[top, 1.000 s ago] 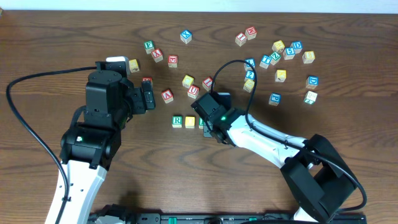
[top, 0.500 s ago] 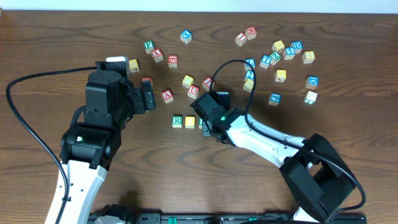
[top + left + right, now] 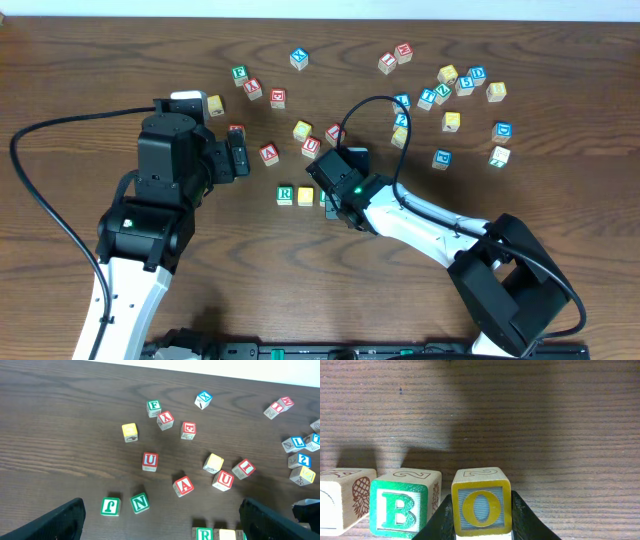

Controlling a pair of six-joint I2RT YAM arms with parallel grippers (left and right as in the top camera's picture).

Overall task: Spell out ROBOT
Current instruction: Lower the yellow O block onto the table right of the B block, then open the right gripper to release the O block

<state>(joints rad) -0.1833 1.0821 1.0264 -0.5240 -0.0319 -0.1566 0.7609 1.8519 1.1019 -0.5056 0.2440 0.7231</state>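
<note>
The O block in my right gripper is close beside the B block over flat table and would land in the row, so it is time to open.
A row of blocks lies mid-table: a green R block (image 3: 285,194), a yellow block (image 3: 305,196), then a block mostly hidden under my right gripper (image 3: 335,200). In the right wrist view the row reads a pale block (image 3: 342,497), a green B block (image 3: 399,509) and a yellow O block (image 3: 481,506). My right gripper (image 3: 481,532) is shut on the O block, which stands just right of the B. My left gripper (image 3: 238,158) is open and empty, hovering left of the row; the R block (image 3: 203,534) shows between its fingers (image 3: 170,525).
Loose blocks lie behind the row: a red U (image 3: 149,460), a red A (image 3: 183,485), a green N (image 3: 139,502) and a green J (image 3: 110,506). A cluster of several blocks (image 3: 460,85) sits at the back right. A black cable (image 3: 375,105) arcs over the right arm.
</note>
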